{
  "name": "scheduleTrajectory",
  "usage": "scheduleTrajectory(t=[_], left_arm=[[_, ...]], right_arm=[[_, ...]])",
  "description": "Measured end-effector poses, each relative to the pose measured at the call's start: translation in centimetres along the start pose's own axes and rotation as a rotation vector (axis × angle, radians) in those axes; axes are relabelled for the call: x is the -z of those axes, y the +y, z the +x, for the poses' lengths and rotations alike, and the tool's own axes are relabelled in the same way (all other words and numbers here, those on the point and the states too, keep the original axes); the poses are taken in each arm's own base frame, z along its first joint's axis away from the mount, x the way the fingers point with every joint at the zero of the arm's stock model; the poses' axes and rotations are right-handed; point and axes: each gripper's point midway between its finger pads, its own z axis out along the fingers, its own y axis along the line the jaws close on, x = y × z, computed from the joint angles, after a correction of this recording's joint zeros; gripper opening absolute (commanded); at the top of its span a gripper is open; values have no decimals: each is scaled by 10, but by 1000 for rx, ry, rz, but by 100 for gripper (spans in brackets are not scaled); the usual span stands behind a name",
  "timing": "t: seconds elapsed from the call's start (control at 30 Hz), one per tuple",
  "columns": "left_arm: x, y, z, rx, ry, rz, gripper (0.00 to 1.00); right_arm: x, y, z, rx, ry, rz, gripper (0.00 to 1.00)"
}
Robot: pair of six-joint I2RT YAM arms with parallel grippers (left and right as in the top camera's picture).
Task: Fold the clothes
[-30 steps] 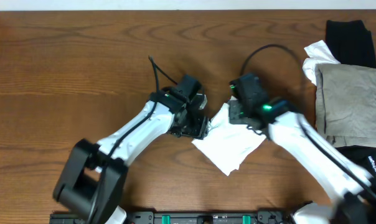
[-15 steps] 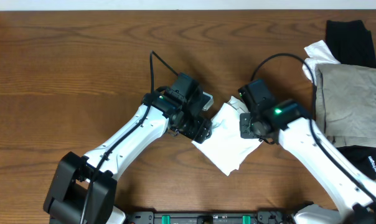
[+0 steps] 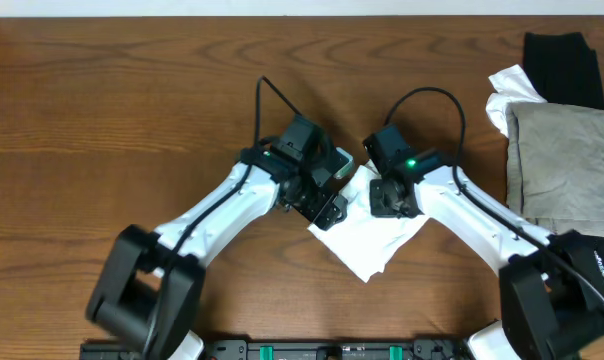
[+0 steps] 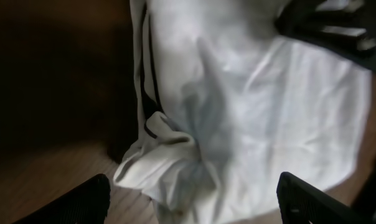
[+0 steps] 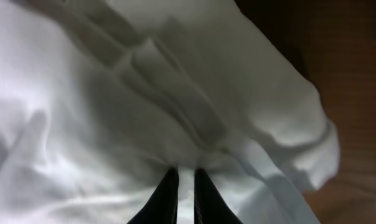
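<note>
The folded white T-shirt needs to be drawn aside still folded, so the left gripper should next grab its bunched corner near the black stripe (image 4: pixel 152 93).
A folded white T-shirt (image 3: pixel 367 240) lies at the table's middle front. It also fills the left wrist view (image 4: pixel 250 106), where a black stripe (image 4: pixel 152 93) shows near its bunched left edge. My left gripper (image 3: pixel 332 195) hovers over the shirt's upper left edge; it (image 4: pixel 194 194) is open wide, with the bunched corner between its fingers (image 4: pixel 82 202). My right gripper (image 3: pixel 387 195) is on the shirt's upper edge. In the right wrist view it (image 5: pixel 186 180) is shut, its tips over the white shirt (image 5: pixel 113 93).
At the right edge lies a stack of garments: a grey-beige one (image 3: pixel 562 160), a black one (image 3: pixel 562 65) behind it, a crumpled white one (image 3: pixel 502 90) and a dark printed one (image 3: pixel 592 260) in front. The right gripper's black body (image 4: pixel 325 25) shows in the left wrist view.
My right gripper swung a little right and toward the front, then came back left and down to the shirt's upper edge. My left gripper shifted slightly right. The shirt stays in place.
</note>
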Motion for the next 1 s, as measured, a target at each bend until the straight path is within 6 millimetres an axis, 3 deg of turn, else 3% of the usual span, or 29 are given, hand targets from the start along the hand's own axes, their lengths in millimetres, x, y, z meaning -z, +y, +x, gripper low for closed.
scheduleTrajectory(t=[0.2, 0.4, 0.57, 0.8, 0.87, 0.93, 1.0], left_arm=[[-29, 15, 4, 9, 33, -7, 88], [-34, 18, -5, -13, 0, -11, 91], [-44, 20, 1, -1, 24, 4, 91], [-48, 6, -3, 2, 7, 100, 90], [-49, 1, -2, 12, 10, 135, 83], [-51, -7, 0, 23, 19, 177, 66], [-52, -15, 4, 41, 36, 220, 40]], right_arm=[[-11, 3, -3, 0, 2, 1, 9], [-12, 3, -3, 0, 3, 1, 9], [-12, 4, -4, 0, -1, -1, 8], [-12, 4, -5, -1, -6, -4, 8], [-12, 5, -7, -2, -14, -8, 8], [-12, 7, -10, -3, -27, -15, 9], [-12, 9, -14, -5, -41, -22, 8]])
